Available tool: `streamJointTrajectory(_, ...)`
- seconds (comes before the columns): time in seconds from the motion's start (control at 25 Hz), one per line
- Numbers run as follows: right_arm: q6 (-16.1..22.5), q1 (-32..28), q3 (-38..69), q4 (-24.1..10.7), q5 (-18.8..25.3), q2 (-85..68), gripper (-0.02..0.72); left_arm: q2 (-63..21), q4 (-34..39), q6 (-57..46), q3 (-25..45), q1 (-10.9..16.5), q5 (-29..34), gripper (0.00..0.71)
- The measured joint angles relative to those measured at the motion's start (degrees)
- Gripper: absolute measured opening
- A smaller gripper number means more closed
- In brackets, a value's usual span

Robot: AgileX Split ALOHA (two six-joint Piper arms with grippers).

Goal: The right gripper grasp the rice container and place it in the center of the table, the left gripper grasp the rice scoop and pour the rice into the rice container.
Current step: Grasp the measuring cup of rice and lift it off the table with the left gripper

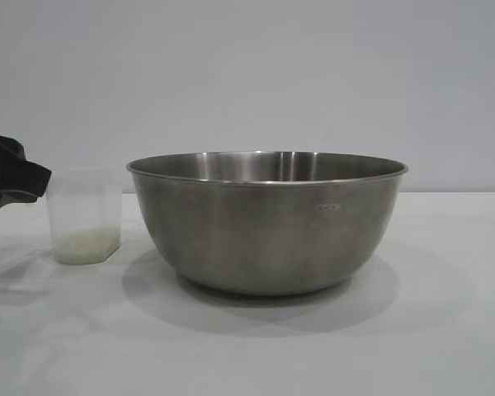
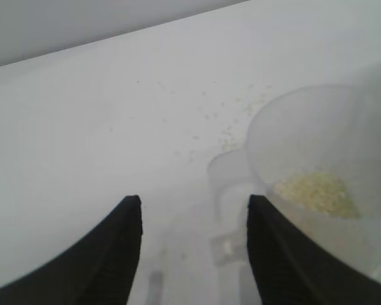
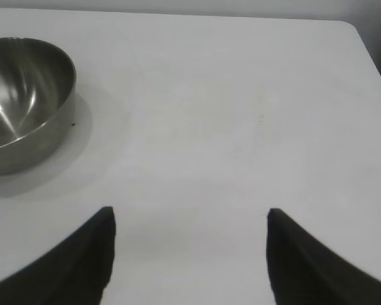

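Observation:
The scoop has loose rice in its bottom, so it needs to stay upright. My left gripper will grab the scoop by its handle (image 2: 221, 203) next.
The rice container (image 1: 268, 223), a wide steel bowl, stands upright in the middle of the table (image 1: 445, 330). To its left stands the rice scoop (image 1: 84, 216), a frosted plastic cup holding a little rice (image 1: 84, 243) at its bottom. My left gripper (image 1: 43, 180) reaches in from the left edge, right beside the scoop. In the left wrist view the left gripper (image 2: 193, 200) is open, and the scoop's handle (image 2: 227, 190) lies between its fingers, close to one fingertip, beside the rice (image 2: 314, 190). My right gripper (image 3: 190, 213) is open over bare table, well away from the rice container (image 3: 22, 95).
A few loose grains (image 2: 228, 130) lie scattered on the table beyond the scoop. The table's far edge and rounded corner (image 3: 352, 28) show in the right wrist view. A plain grey wall (image 1: 313, 74) stands behind the table.

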Motion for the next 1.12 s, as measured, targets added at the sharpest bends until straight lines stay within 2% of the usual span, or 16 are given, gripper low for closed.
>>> streamJointTrajectory(0.44,0.0,0.0,0.0,0.0,0.0,0.0,0.414,3.1,-0.2,1.4,-5.6,0.0,0.0,0.362)
streamJointTrajectory(0.48,0.0,0.0,0.0,0.0,0.0,0.0,0.414,3.5,-0.2,1.5,-6.1,0.0,-0.1,0.32)
streamJointTrajectory(0.52,0.0,0.0,0.0,0.0,0.0,0.0,0.414,3.8,-0.2,1.5,-6.4,0.0,-0.1,0.33)
streamJointTrajectory(0.72,0.0,0.0,0.0,0.0,0.0,0.0,0.414,4.6,-0.2,1.6,-7.2,0.0,-0.1,0.098)
streamJointTrajectory(0.84,0.0,0.0,0.0,0.0,0.0,0.0,0.414,4.6,-0.2,2.8,-7.7,0.0,-0.1,0.0)
streamJointTrajectory(1.12,0.0,0.0,0.0,0.0,0.0,0.0,0.414,4.6,-0.2,3.7,-8.1,0.0,-0.1,0.0)
